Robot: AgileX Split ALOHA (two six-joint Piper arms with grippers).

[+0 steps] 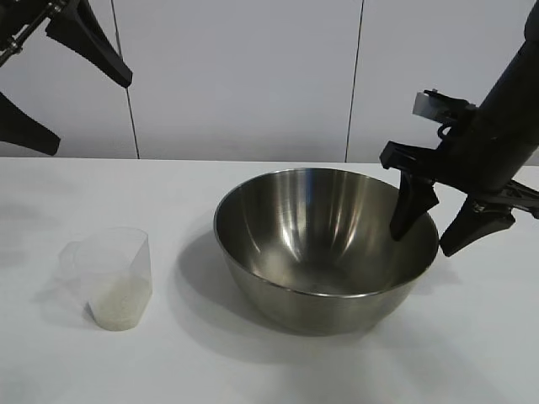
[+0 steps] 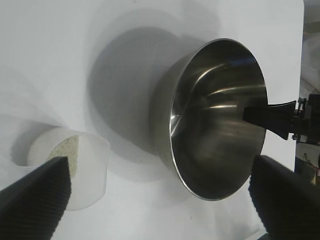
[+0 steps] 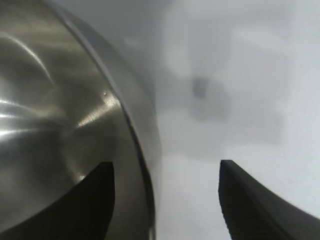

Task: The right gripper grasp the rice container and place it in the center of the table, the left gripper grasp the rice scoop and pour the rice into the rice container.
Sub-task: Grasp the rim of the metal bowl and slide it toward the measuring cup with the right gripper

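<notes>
Next, my right gripper grabs the rice container (image 1: 324, 244) by its thin rim (image 1: 434, 227), because the container spreads far wider than the open fingers.
The rice container (image 1: 324, 244), a wide steel bowl, stands on the white table (image 1: 253, 370) near its middle. My right gripper (image 1: 422, 243) is open astride the bowl's right rim, one finger inside and one outside, neither pressing the wall. In the right wrist view the rim (image 3: 145, 150) runs between the two spread fingers of the right gripper (image 3: 166, 164). The rice scoop (image 1: 114, 273), a translucent cup, stands upright at the left with rice (image 1: 118, 299) in its bottom. My left gripper (image 1: 92, 114) hangs open high at the upper left, holding nothing; its wrist view shows the scoop (image 2: 85, 170) and the bowl (image 2: 215, 120) below.
A pale panelled wall (image 1: 253, 76) runs behind the table. Bare white tabletop (image 1: 185, 244) lies between the scoop and the bowl, and more along the front.
</notes>
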